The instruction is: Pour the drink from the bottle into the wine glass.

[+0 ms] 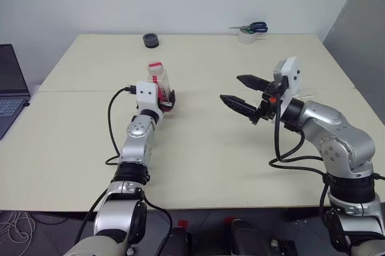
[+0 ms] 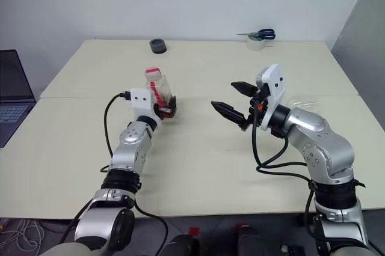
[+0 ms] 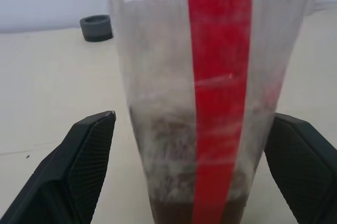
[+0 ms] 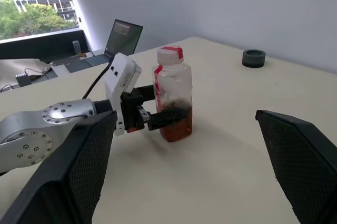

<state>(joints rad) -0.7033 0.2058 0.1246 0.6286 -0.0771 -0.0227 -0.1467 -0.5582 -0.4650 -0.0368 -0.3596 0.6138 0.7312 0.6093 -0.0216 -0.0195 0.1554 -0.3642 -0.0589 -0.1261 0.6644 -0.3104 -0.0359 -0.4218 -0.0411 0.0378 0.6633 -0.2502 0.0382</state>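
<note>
The left gripper's fingers are beside the bottle's lower body (image 1: 163, 95) (image 3: 168, 166), around the bottle's red label. The left gripper should close on the bottle now, as it would hold the bottle.
The bottle (image 1: 157, 77) stands upright on the table, clear plastic with a whitish cap and a red label strip (image 3: 221, 92). A little reddish-brown drink (image 4: 176, 126) sits at its bottom. My left gripper (image 1: 162, 97) is open around the bottle's lower body, and a gap shows between each finger (image 3: 87, 150) and the plastic. My right gripper (image 1: 230, 87) hangs open above the table, right of the bottle and pointing toward it, with nothing between its fingers. A faint clear shape (image 2: 302, 103) lies behind my right forearm. I cannot tell whether it is the wine glass.
A black tape roll (image 1: 151, 40) lies at the table's far side. Blue-handled scissors (image 1: 251, 27) rest on a clear tape roll at the far right. A laptop (image 1: 9, 91) stands off the table's left edge.
</note>
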